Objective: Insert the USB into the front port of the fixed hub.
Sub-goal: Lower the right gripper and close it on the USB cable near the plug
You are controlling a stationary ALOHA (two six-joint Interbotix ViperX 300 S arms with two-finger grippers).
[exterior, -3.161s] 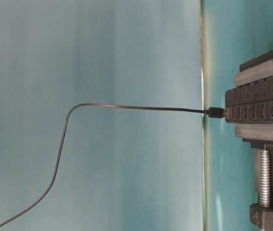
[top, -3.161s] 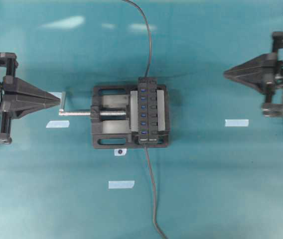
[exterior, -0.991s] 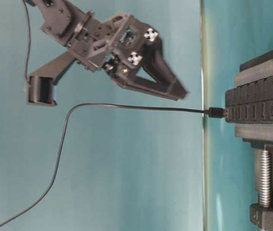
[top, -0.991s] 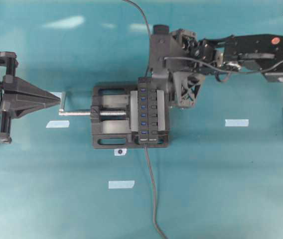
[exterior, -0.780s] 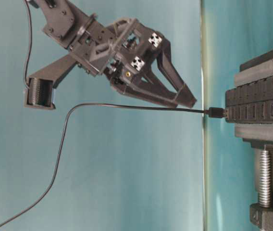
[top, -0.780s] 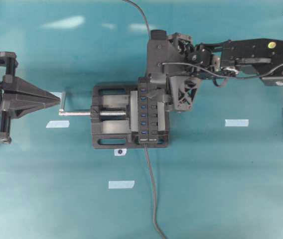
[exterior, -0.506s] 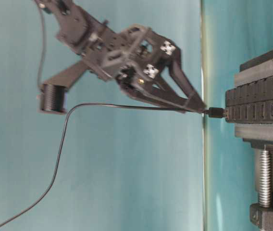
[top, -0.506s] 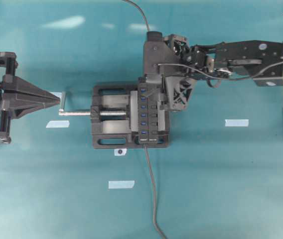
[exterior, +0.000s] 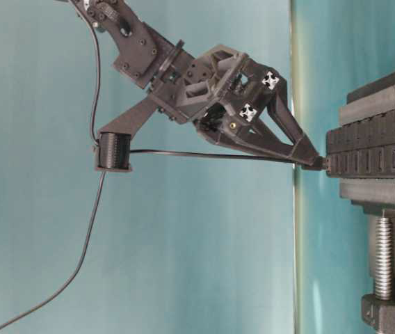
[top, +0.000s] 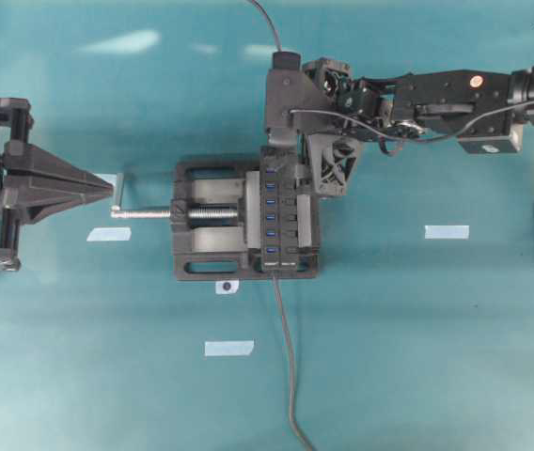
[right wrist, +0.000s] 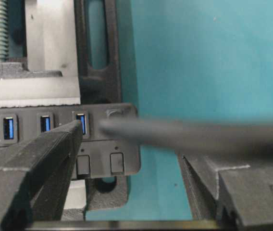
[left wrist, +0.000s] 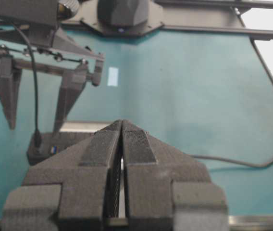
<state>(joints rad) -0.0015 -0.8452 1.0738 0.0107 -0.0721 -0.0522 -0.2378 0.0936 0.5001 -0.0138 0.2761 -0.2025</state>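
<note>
I will next grab the USB plug by its cable end with my right gripper. That leaves the plug's metal tip free to go into the hub's front port.
The fixed hub (top: 281, 211) is a black strip with a row of blue ports (right wrist: 81, 124), clamped in the vise. The USB plug (exterior: 316, 165) sits against the hub's far end. Its thin black cable (top: 272, 28) runs off toward the back edge. My right gripper (top: 290, 158) hangs open over that end. Its fingers (exterior: 291, 139) straddle the plug and cable without closing on them. In the right wrist view the blurred cable (right wrist: 199, 137) crosses between the spread fingers (right wrist: 55, 159). My left gripper (top: 107, 191) is parked at the far left, shut on nothing (left wrist: 122, 124).
The black vise (top: 201, 225) has a silver screw (top: 154, 213) and crank pointing toward the left gripper. A thicker grey cable (top: 286, 357) leaves the hub's near end toward the front edge. Pale tape strips (top: 446, 231) (top: 228, 348) lie on the teal mat.
The right arm swung in from the right and came down to the hub's far end, so its open fingers now flank the plug. The left arm, hub and plug have not moved.
</note>
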